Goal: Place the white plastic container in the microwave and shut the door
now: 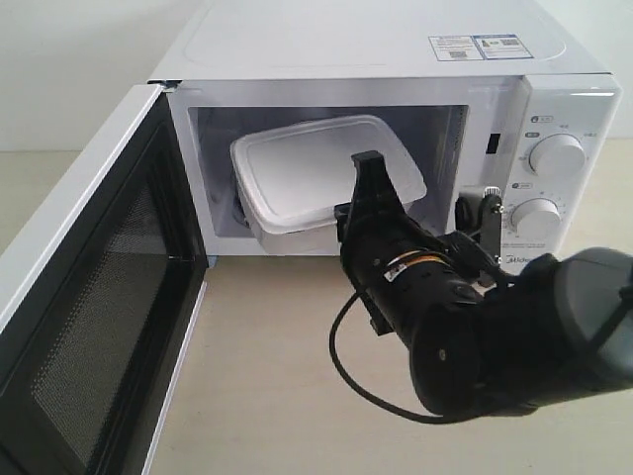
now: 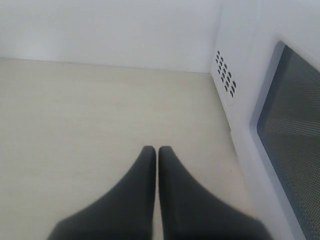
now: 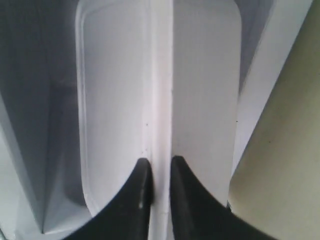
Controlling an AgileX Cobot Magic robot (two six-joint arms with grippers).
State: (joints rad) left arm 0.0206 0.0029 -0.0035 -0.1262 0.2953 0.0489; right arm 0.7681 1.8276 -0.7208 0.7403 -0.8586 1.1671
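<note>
The white plastic container hangs tilted at the front edge of the microwave's cavity (image 1: pixel 223 237), so it's too early for my right gripper to let go. It should keep holding the container and move it about 9 cm deeper into the microwave and about 1 cm down first, then let go once it rests inside.
The white microwave (image 1: pixel 396 45) stands with its door (image 1: pixel 89 297) swung wide open to the left, black mesh inner face showing. The white plastic container (image 1: pixel 307 168) is partway into the cavity, tilted with its lid facing outward. My right gripper (image 1: pixel 368 170) reaches into the opening and is shut on the container's near rim. In the right wrist view the fingertips of that gripper (image 3: pixel 157 162) pinch the rim of the container (image 3: pixel 115 90). My left gripper (image 2: pixel 157 149) is shut on nothing, above the table beside the door (image 2: pixel 292 135). It does not show in the exterior view.
Two round dials (image 1: pixel 554 156) sit on the control panel right of the cavity, close to my right arm's wrist. A black cable (image 1: pixel 346 366) loops below that arm over the beige table (image 1: pixel 267 376). Vent holes (image 2: pixel 225 75) mark the microwave's side.
</note>
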